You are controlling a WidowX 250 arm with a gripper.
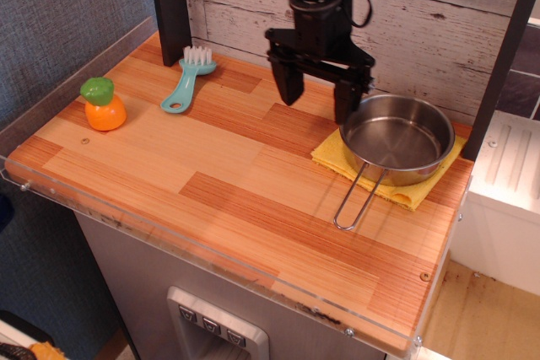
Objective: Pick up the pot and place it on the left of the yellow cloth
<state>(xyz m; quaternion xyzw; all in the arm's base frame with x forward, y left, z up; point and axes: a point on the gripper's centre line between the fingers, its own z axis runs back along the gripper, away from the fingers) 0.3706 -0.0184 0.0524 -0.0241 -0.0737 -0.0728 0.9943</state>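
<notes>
Next, my gripper picks up the pot by its thin steel rim (344,132). Then it places the pot beside the yellow cloth (336,156).
The pot (396,138), a shallow shiny steel pan, sits on the yellow cloth (336,156) at the right of the wooden counter. Its thin wire handle (354,202) points toward the front edge. The cloth shows around the pan's left, front and right sides. My black gripper (317,99) hangs open and empty just left of the pot's rim, above the counter. Its right finger is close to the rim; I cannot tell whether they touch.
A teal brush (187,80) lies at the back left. An orange toy fruit with a green top (103,105) stands near the left edge. A dark post (170,2) rises at the back left. A clear rim (211,250) lines the counter's front edge.
</notes>
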